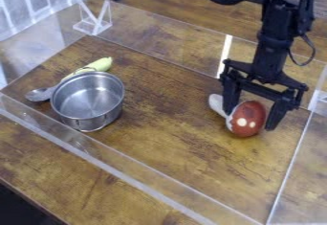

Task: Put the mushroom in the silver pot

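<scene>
My gripper should next grab the mushroom by its dark red cap (247,121) and then put it in the silver pot (87,100).
The mushroom (250,117), dark red cap and white stem, lies on its side on the wooden table at the right. My gripper (261,104) stands open directly over it, one black finger on each side of the cap, low and close to it. Whether the fingers touch the mushroom I cannot tell. The silver pot (87,100) sits empty at the left, far from the gripper.
A yellow-green object (98,65) and a grey spoon-like piece (40,94) lie just behind the pot. Clear acrylic walls (153,186) fence the work area, with a clear stand (92,18) at the back left.
</scene>
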You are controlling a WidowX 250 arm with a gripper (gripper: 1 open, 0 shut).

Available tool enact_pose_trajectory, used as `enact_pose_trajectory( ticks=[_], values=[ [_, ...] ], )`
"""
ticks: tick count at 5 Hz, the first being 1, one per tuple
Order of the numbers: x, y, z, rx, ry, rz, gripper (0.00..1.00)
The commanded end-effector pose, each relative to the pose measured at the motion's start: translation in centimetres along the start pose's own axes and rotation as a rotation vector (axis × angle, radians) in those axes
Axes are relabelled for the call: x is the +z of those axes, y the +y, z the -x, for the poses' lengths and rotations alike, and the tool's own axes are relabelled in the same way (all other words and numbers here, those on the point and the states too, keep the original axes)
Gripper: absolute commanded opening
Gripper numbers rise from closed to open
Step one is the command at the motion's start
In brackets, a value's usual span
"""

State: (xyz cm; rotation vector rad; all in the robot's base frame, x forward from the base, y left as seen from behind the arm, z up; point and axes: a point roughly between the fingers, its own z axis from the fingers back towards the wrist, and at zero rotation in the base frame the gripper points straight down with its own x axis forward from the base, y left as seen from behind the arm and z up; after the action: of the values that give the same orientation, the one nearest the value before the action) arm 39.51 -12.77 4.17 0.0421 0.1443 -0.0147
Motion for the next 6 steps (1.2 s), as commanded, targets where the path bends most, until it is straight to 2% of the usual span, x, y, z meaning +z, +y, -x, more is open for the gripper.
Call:
enact_pose_trajectory(
  ticks=[1,3,4,6],
  values=[
    [1.9,-0.6,-1.2,-0.009,-0.065,0.012,1.00],
    [0.8,-0.3,-2.7,0.004,-0.047,0.000,1.00],
    [0.3,0.0,-3.1,0.010,-0.036,-0.003,0.00],
    [0.5,0.8,-2.8,0.018,-0.014,0.017,0.00]
  ],
)
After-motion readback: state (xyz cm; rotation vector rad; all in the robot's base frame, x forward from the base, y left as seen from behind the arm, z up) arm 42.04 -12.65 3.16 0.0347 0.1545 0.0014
